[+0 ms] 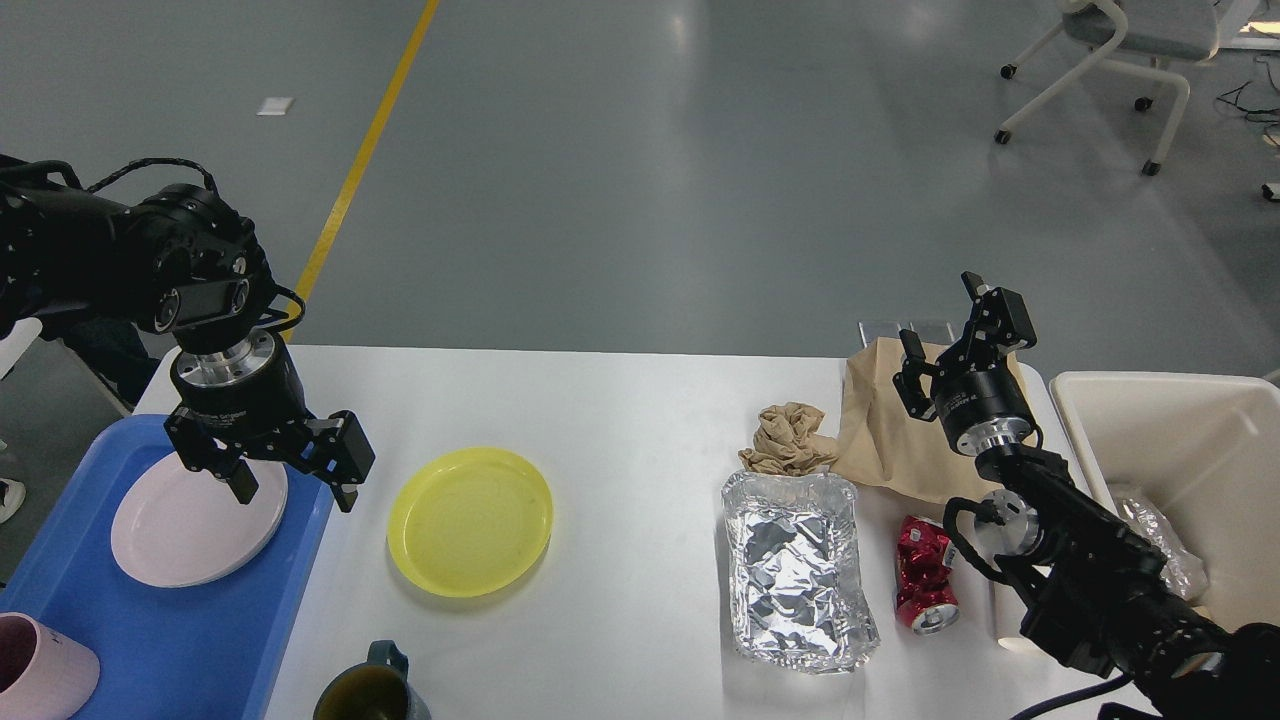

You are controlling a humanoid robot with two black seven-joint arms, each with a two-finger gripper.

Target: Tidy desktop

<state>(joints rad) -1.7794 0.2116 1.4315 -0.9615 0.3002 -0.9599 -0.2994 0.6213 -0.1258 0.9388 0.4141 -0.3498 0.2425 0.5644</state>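
The green mug needs to be tidied into the blue tray (170,640), so my left gripper should next grab the mug by its rim (348,676).
The white desktop (620,420) carries dishes on its left half and rubbish on its right. My left gripper (293,493) points down and stands open with nothing in it, over the right edge of the blue tray (170,640). It hangs between the pink plate (190,525) and the yellow plate (470,520). Raised above the brown paper bag (885,440) near the back right, my right gripper (940,318) is open and holds nothing.
Crumpled brown paper (790,438), a foil tray (795,570) and a crushed red can (925,575) lie right of centre. A cream bin (1190,430) with a foil scrap (1160,540) stands at the right edge. A pink cup (40,680) and a green mug (370,692) sit at the front left.
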